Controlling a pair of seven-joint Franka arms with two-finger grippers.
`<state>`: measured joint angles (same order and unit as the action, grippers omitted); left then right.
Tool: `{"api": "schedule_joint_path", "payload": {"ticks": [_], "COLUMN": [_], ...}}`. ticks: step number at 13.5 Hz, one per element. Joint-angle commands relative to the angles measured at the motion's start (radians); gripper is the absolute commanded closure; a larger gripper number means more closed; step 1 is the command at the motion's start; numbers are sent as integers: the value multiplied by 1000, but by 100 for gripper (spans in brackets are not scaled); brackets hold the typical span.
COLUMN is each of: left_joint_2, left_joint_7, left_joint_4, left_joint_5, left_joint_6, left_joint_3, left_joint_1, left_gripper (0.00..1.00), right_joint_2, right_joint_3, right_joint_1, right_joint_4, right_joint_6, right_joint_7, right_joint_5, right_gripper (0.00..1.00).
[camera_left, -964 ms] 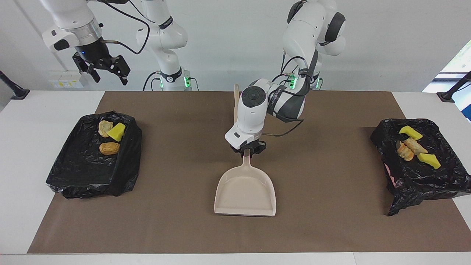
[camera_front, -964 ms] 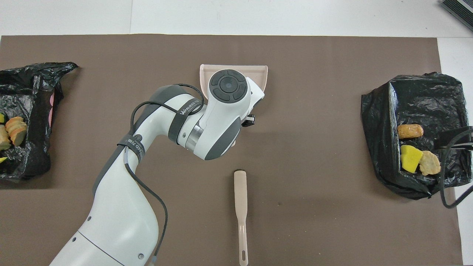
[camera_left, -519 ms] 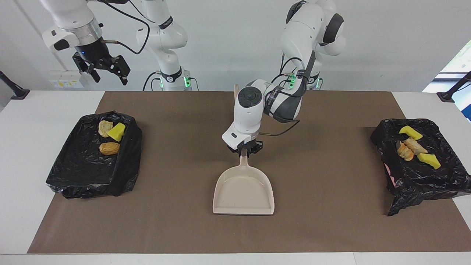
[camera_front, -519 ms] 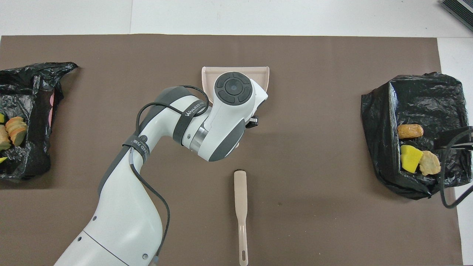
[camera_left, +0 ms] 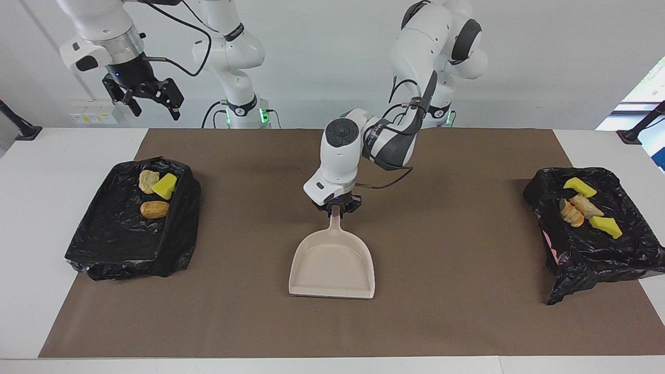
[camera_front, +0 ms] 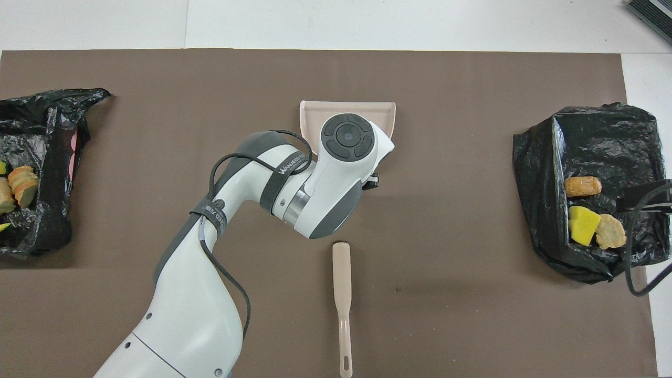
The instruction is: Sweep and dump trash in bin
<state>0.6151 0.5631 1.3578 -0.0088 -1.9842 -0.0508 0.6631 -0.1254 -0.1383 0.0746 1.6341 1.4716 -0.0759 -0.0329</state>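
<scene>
The beige dustpan [camera_front: 347, 107] is low on the brown mat and would lie flat. My left gripper should open.
My left gripper [camera_left: 336, 209] is shut on the handle of the beige dustpan [camera_left: 332, 267], whose pan is empty and lies low at the mat's middle. From overhead the left arm hides all but the dustpan [camera_front: 347, 107] front edge. The trash lies in two black-lined bins. One bin [camera_left: 111, 236] at the right arm's end holds a yellow wedge [camera_left: 165, 186] and two tan lumps [camera_left: 154, 209]. The other bin [camera_left: 592, 254] at the left arm's end holds yellow wedges [camera_left: 605, 226] and bread chunks [camera_left: 575, 212]. My right gripper [camera_left: 152, 108] waits open, high over the table's edge near its bin.
A beige flat-bladed tool [camera_front: 342, 286] lies on the brown mat [camera_front: 462, 294], nearer to the robots than the dustpan. Overhead, the bin [camera_front: 604, 136] at the right arm's end and the bin [camera_front: 47, 131] at the left arm's end sit at the mat's two ends.
My left arm has carried the dustpan sideways toward the right arm's end of the table and slightly nearer to the robots. The right arm has stayed still.
</scene>
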Motion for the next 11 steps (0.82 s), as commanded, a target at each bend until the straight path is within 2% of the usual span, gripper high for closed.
{"api": "schedule_joint_path", "payload": {"ticks": [1, 2, 4, 6, 7, 8, 11], "left_joint_2": [-2, -2, -5, -18, -53, -105, -279], "left_joint_7": [3, 3, 4, 0, 0, -8, -72], "left_joint_4": [6, 7, 6, 6, 21, 67, 226], "left_joint_5": [-23, -23, -20, -14, -13, -10, -10], "left_joint_6": [-19, -19, -7, 2, 13, 12, 22], "left_joint_3": [20, 20, 20, 25, 29, 34, 35], "left_joint_1": [12, 10, 9, -3, -5, -16, -92], "left_gripper": [62, 62, 53, 29, 3, 0, 0], "right_joint_2": [-10, -10, -10, -10, -10, -10, -10], "right_joint_3": [2, 2, 2, 2, 2, 2, 2], "right_joint_1": [-3, -3, -3, -3, -3, -3, -3], "right_joint_4": [1, 0, 1, 1, 1, 1, 1], "right_joint_6": [1, 1, 1, 1, 1, 1, 1], "right_joint_7": [21, 21, 21, 21, 21, 21, 21], "right_joint_5": [2, 2, 4, 2, 2, 2, 2], "right_gripper": [0, 0, 0, 0, 0, 0, 0]}}
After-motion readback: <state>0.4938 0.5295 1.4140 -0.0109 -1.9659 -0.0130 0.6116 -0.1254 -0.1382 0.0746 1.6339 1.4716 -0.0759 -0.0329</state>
